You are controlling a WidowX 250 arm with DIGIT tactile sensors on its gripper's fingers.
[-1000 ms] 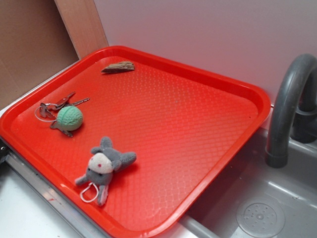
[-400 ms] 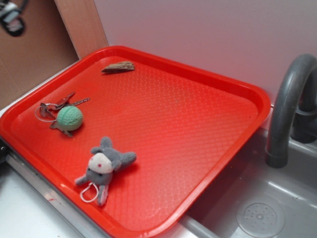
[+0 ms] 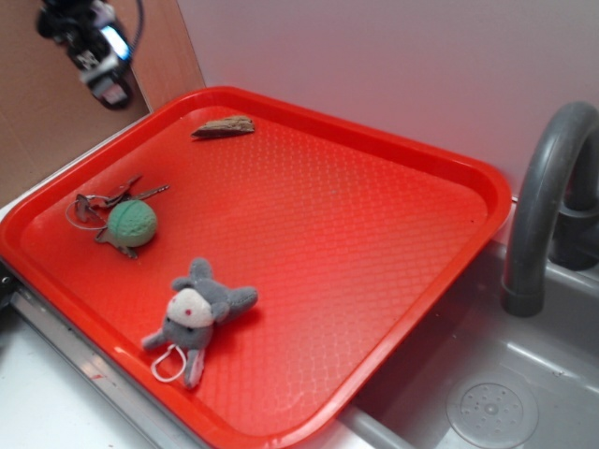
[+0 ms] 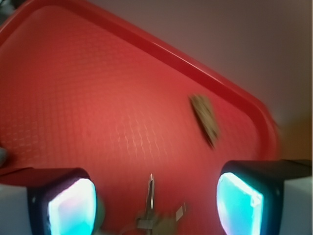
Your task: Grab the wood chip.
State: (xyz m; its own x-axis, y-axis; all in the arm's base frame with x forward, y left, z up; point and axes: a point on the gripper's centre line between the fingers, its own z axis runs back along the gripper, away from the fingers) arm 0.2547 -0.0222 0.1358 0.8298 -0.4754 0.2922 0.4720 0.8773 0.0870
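The gripper grabs the wood chip by its long sides near its middle next, since the chip lies as a long, narrow sliver (image 3: 225, 128).
The wood chip (image 3: 224, 126) is a small brown sliver lying at the far corner of the red tray (image 3: 374, 243). The wrist view shows the wood chip (image 4: 205, 120) blurred, ahead and to the right on the tray (image 4: 73, 98). My gripper (image 3: 98, 56) hangs high at the upper left, above the tray's far-left edge and well to the left of the chip. In the wrist view my gripper (image 4: 155, 200) is open, its two glowing pads (image 4: 71, 205) wide apart with nothing held between them.
Metal keys with a green knitted ball (image 3: 128, 223) lie on the tray's left side, and the keys (image 4: 151, 210) show under the gripper. A grey plush toy (image 3: 194, 315) lies near the front. A grey faucet (image 3: 543, 206) and sink (image 3: 487, 402) stand to the right.
The gripper has come into view at the upper left and moved right and down toward the tray. The chip, keys and plush toy have not moved.
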